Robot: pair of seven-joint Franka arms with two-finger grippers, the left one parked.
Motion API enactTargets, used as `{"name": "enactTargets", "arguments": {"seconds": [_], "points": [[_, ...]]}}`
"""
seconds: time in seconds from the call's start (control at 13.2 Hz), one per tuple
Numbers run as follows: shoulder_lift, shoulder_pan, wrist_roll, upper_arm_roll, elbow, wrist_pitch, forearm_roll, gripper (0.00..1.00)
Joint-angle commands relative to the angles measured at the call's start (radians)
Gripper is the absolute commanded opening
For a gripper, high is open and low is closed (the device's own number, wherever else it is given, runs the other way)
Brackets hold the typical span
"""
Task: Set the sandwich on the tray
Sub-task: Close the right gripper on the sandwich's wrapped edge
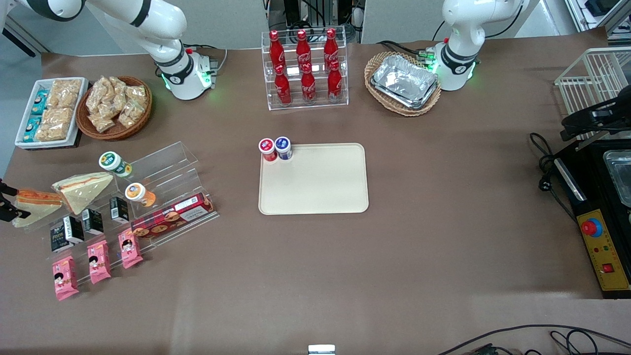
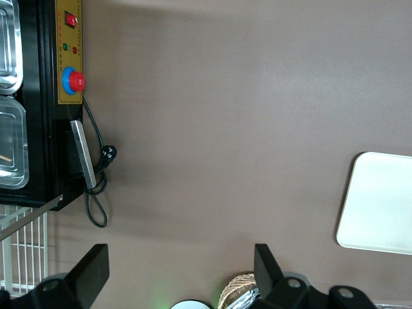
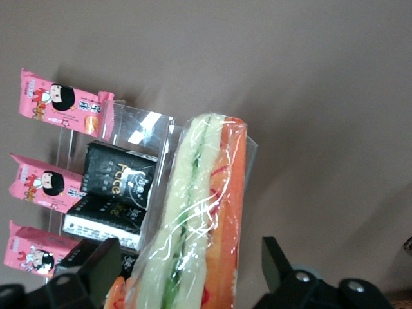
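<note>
To set the clear-wrapped sandwich on the cream-beige tray (image 1: pixel 315 197), my right gripper should next pick up the sandwich by its wide end (image 1: pixel 23 207).
The sandwich (image 1: pixel 37 199), a clear-wrapped wedge with an orange-red and green filling edge, lies on the clear acrylic display stand (image 1: pixel 162 167) at the working arm's end of the table. My right gripper (image 1: pixel 11 201) is at its wide end. In the right wrist view the gripper (image 3: pixel 187 273) is open with one finger on each side of the sandwich (image 3: pixel 206 212), and a gap shows beside the orange edge. The cream-beige tray (image 1: pixel 315 197) lies flat at the table's middle, and its corner shows in the left wrist view (image 2: pixel 380 206).
A paler wedge (image 1: pixel 85 187) lies beside the sandwich. The stand also holds black cartons (image 1: pixel 66 231), pink snack packs (image 1: pixel 98 261), a biscuit box (image 1: pixel 172 217) and two small cups (image 1: pixel 139 194). Two capped cups (image 1: pixel 276 148) stand on the tray's corner. A cola rack (image 1: pixel 305 69) and baskets stand farther from the camera.
</note>
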Motion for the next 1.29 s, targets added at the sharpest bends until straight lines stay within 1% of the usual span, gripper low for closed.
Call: {"name": "enactTargets", "arguments": {"seconds": [0.0, 0.08, 0.15, 0.23, 0.3, 0.53, 0.68, 0.76, 0.84, 0.91, 0.99, 1.14, 1.22], "points": [[0.012, -0.004, -0.009, 0.007, -0.007, 0.01, 0.032, 0.85], [0.012, -0.001, -0.009, 0.007, -0.012, 0.008, 0.046, 0.82], [0.012, -0.001, -0.011, 0.007, -0.012, 0.007, 0.049, 0.73], [0.012, -0.001, -0.012, 0.009, -0.012, 0.004, 0.048, 0.62], [0.008, 0.0, -0.03, 0.01, -0.01, -0.001, 0.048, 0.56], [0.004, -0.001, -0.09, 0.009, 0.002, -0.005, 0.045, 0.27], [-0.002, -0.001, -0.097, 0.01, 0.023, -0.03, 0.039, 0.27], [-0.001, 0.0, -0.098, 0.01, 0.065, -0.088, 0.034, 0.27], [0.004, 0.0, -0.098, 0.01, 0.118, -0.158, 0.008, 0.27], [0.002, 0.006, -0.109, 0.013, 0.164, -0.224, -0.001, 0.27], [0.001, 0.025, -0.139, 0.012, 0.2, -0.279, -0.004, 0.27], [-0.004, 0.042, -0.23, 0.012, 0.241, -0.33, -0.018, 0.27], [-0.014, 0.063, -0.273, 0.012, 0.243, -0.34, -0.052, 0.27]]}}
